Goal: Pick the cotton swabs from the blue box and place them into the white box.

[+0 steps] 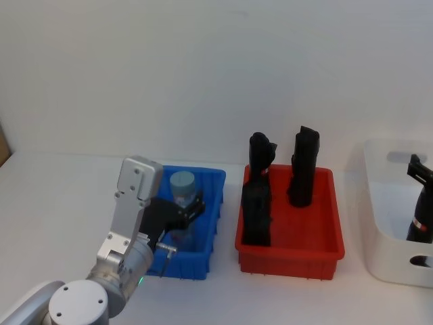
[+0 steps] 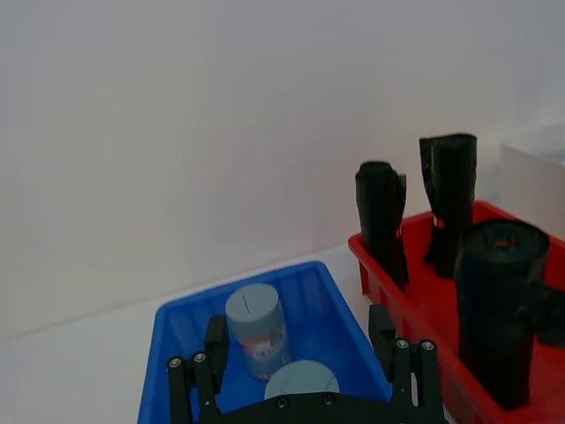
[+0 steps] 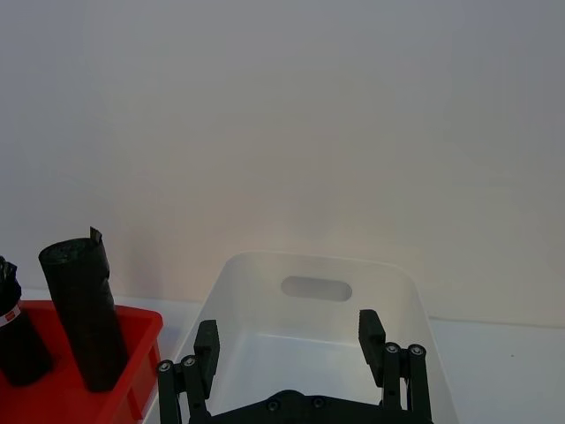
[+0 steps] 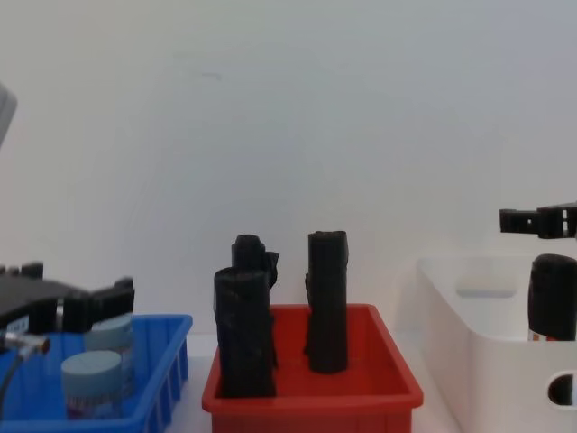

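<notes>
The near tub needs to be gripped next by its lidded top [image 4: 92, 363] with my left gripper. That will move the cotton swabs out of the blue box [image 4: 167, 374].
Two cotton swabs tubs stand in the blue box [image 1: 206, 227]: a far one [image 2: 256, 329] and a near one [image 2: 301, 382]. In the chest view they are the near tub [image 4: 90, 377] and the far tub [image 4: 117, 332] inside the blue box [image 4: 167, 374]. My left gripper [image 2: 298, 329] hovers low over the box, open, its fingers [image 2: 216, 343] standing either side of the near tub without touching it. In the head view the left gripper [image 1: 183, 211] sits just in front of the far tub [image 1: 181, 184]. My right gripper [image 3: 288, 340] hangs open over the white box [image 3: 397, 291].
A red bin [image 1: 318, 233] with three tall black rolls [image 1: 302, 169] sits between the two boxes. Another black roll [image 4: 552, 296] stands in the white box [image 4: 469, 325], under the right gripper [image 4: 541, 219]. A pale wall runs close behind the table.
</notes>
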